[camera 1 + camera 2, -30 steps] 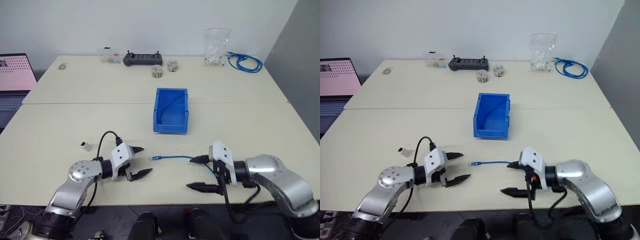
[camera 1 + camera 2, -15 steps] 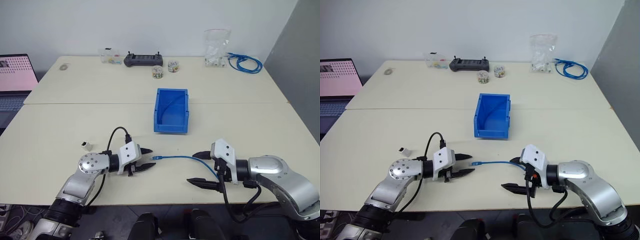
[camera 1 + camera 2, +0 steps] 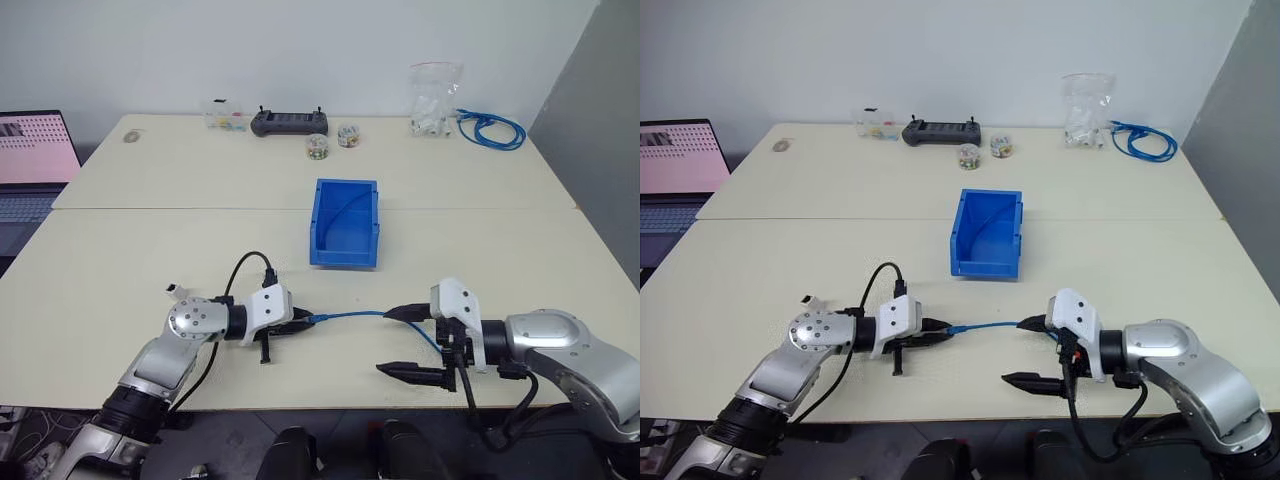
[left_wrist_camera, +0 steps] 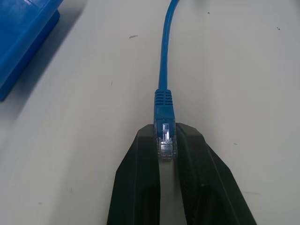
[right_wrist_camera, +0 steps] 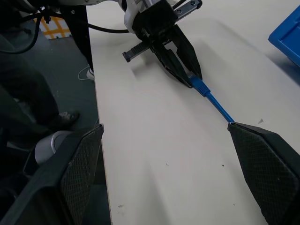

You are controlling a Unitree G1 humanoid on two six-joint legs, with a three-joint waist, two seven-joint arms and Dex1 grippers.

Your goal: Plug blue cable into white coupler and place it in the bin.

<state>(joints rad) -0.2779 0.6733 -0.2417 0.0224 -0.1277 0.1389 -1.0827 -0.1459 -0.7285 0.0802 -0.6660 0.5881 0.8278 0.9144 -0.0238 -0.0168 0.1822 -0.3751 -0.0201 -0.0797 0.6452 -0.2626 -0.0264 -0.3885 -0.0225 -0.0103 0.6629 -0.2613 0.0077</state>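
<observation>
My left gripper's fingers are covering the clear plug, so my right gripper will next grab the cable by the blue sleeve [image 3: 319,318] [image 5: 200,86] just behind the plug.
The blue cable [image 3: 350,316] lies on the table's front part, well in front of the bin [image 3: 343,256]. My left gripper [image 4: 166,137] is shut on the cable's clear plug [image 4: 165,142], which sits squeezed between the two black fingers. From there the cable runs right to my right gripper [image 3: 403,342], which stands wide open. It passes under the tip of one right finger [image 5: 255,150] and shows again beyond, between the open fingers. The white coupler [image 3: 176,291] rests on the table just behind my left arm, untouched.
Along the far edge stand a black controller [image 3: 288,122], two small jars [image 3: 317,145], a clear box [image 3: 225,115], a plastic bag [image 3: 433,95] and a coiled blue cable bundle [image 3: 490,127]. A laptop [image 3: 30,160] sits at the far left.
My left gripper has gone from wide open to shut, closing on the cable's plug after reaching toward it. The right gripper has stayed open in about the same place.
</observation>
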